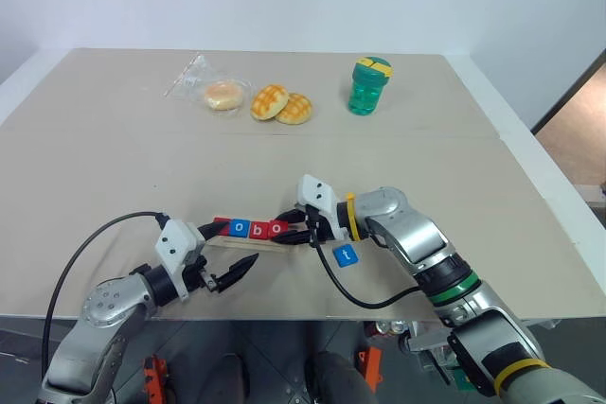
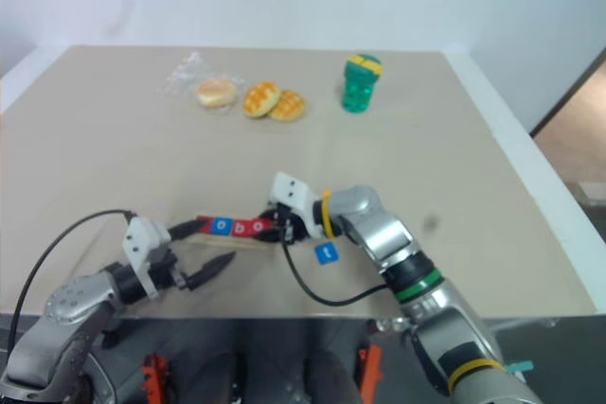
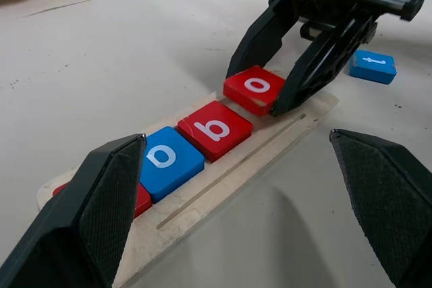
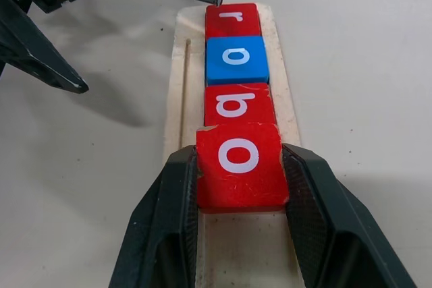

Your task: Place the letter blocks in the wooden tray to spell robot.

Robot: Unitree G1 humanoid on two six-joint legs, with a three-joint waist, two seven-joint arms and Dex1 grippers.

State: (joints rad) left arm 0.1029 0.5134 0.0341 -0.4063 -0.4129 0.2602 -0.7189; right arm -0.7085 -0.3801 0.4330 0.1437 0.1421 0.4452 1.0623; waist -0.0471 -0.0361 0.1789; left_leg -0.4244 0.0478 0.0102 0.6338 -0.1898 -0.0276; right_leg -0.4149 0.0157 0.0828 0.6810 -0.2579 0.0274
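Note:
The red o block (image 4: 238,164) sits over the tray's groove behind the red b, so it is time for my right gripper to open now.
The wooden tray (image 1: 237,242) lies near the table's front edge. In it, from the left, sit a red r (image 4: 232,19), a blue o (image 3: 165,160) and a red b (image 3: 214,128). My right gripper (image 4: 239,150) is shut on a red o block (image 4: 238,164) just right of the b, slightly tilted over the tray. A blue t block (image 1: 346,254) lies on the table just right of the tray. My left gripper (image 1: 232,253) is open, its fingers standing either side of the tray's left end, one tip close to the r.
At the back of the table lie two golden buns (image 1: 281,104), a bagged bun (image 1: 221,95) and a green bottle (image 1: 368,85). The table's front edge (image 1: 284,314) runs close in front of the tray. A black cable (image 1: 85,243) loops off my left wrist.

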